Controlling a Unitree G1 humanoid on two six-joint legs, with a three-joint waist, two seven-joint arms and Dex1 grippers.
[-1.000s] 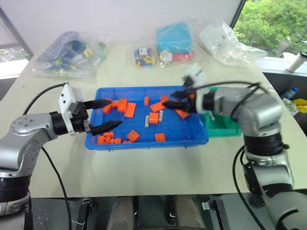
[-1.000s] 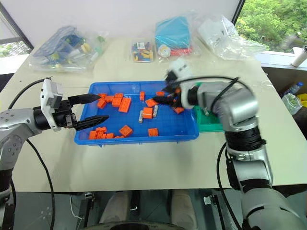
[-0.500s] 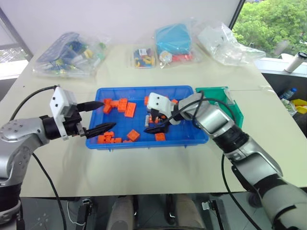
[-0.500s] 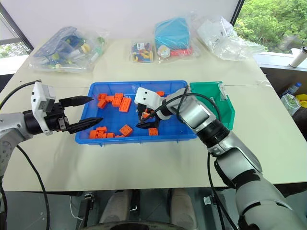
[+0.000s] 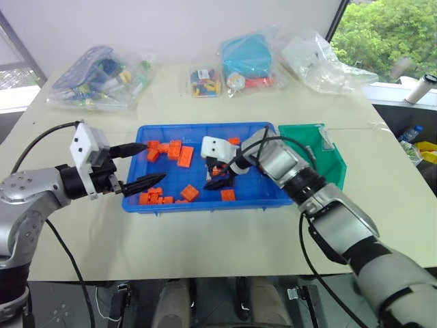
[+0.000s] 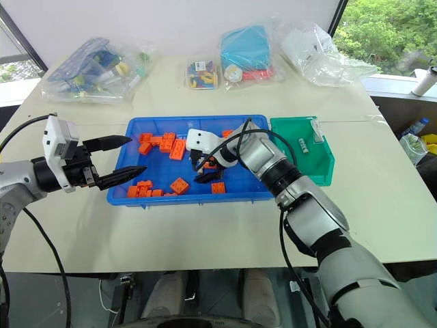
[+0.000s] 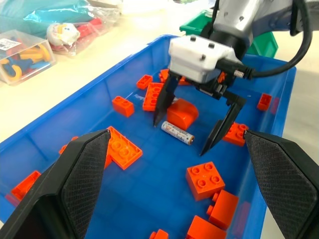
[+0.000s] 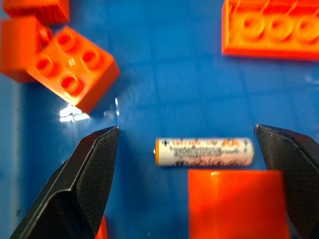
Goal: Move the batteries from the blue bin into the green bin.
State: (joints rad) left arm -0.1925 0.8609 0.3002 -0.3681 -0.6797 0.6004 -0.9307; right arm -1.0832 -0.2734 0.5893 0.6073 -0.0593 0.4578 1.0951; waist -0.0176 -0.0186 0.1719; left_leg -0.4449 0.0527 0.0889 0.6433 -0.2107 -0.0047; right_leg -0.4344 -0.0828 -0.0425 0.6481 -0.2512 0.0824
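The silver AA battery needs to go into the green bin, so my right gripper should grab the battery by its two ends next.
The blue bin sits mid-table, scattered with orange bricks. Two silver batteries lie flat on its floor beside an orange brick. My right gripper hangs low over the bin's middle, open, pointing down. Its two fingers straddle one of the batteries without touching it. My left gripper is open and empty, level at the bin's left end. The green bin stands against the blue bin's right side. A small pale cylinder lies inside it.
Several orange bricks are spread over the blue bin, some bunched near the left gripper. Clear bags of toys and a teal pack line the table's far side. Bare tabletop runs in front of the bins.
My right arm swung left from beside the green bin and sank into the blue bin, its jaws opening over one of the batteries. The left gripper drew back a little to the left.
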